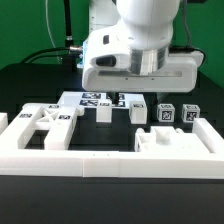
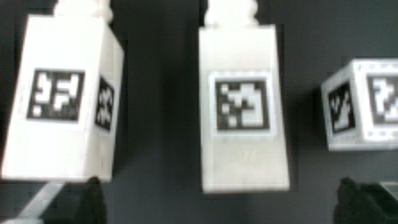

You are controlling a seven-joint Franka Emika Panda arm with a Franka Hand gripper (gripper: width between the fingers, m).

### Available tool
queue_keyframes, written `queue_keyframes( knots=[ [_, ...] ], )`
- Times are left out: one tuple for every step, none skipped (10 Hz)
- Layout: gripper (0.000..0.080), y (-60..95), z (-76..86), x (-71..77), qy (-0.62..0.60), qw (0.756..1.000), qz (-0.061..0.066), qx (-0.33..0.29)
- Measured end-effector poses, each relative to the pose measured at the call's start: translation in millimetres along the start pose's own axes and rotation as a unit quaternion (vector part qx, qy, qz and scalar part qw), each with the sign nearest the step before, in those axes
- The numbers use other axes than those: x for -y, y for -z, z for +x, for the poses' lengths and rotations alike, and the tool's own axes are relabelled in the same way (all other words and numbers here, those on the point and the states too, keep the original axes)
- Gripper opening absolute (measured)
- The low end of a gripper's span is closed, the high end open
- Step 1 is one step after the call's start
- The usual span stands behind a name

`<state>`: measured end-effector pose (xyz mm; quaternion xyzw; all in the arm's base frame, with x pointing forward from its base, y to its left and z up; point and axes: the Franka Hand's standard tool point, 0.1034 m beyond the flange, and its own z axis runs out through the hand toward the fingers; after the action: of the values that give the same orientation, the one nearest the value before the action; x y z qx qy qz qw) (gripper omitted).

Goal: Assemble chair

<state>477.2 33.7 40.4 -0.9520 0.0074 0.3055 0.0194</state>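
The middle bar's near end [image 1: 138,104] stops short of my gripper's fingers, so it is too early to close. My gripper should lower about 3 cm next, then close on that end.
The chair is in loose white tagged parts on the black table. A flat cross-braced piece [image 1: 45,120] lies at the exterior view's left. Two bars [image 1: 103,113] [image 1: 137,111] lie flat near the middle, with two small tagged blocks [image 1: 165,115] [image 1: 188,113] to their right. My gripper [image 1: 127,97] hangs just above the two bars, open and empty. In the wrist view the middle bar [image 2: 240,105] lies between the lines of my dark fingertips [image 2: 71,200], with the gripper [image 2: 222,205] just short of its end. Another bar [image 2: 68,100] and a tagged block [image 2: 370,100] flank it.
A long low white border rail [image 1: 110,162] runs along the front, with a blocky white part [image 1: 160,140] resting against it. The marker board [image 1: 85,99] lies flat behind the bars. The arm's body hides the back middle of the table.
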Motion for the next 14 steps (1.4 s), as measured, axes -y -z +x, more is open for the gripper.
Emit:
queue_keyframes(
  knots=[
    [0.0649,0.7,5.0,-1.5,0.009,0.999,0.002,0.034],
    [0.0649,1.4,9.0,-1.6,0.015,0.998,0.003,0.057],
    [0.0649,0.8,8.0,-0.6,0.019,0.995,0.004,0.095],
    [0.0649,0.4,12.1,0.2,0.020,0.993,0.004,0.116],
    [0.0649,-1.4,8.4,0.5,0.020,0.986,0.004,0.163],
    [0.0649,-3.4,10.2,0.8,0.020,0.980,0.004,0.198],
    [0.0649,-5.1,18.6,0.6,0.020,0.980,0.004,0.198],
    [0.0649,-5.7,18.5,0.5,0.020,0.980,0.004,0.197],
    [0.0649,-10.6,17.2,1.6,0.017,0.979,0.003,0.202],
    [0.0649,-18.3,17.1,4.3,0.016,0.979,0.001,0.203],
    [0.0649,-23.7,14.6,5.8,0.016,0.978,-0.001,0.207],
    [0.0649,-26.5,12.8,6.7,0.015,0.977,-0.002,0.211],
    [0.0649,-26.8,12.8,6.7,0.015,0.977,-0.002,0.211],
    [0.0619,-26.8,13.6,6.3,0.018,0.978,-0.001,0.209]
  ],
)
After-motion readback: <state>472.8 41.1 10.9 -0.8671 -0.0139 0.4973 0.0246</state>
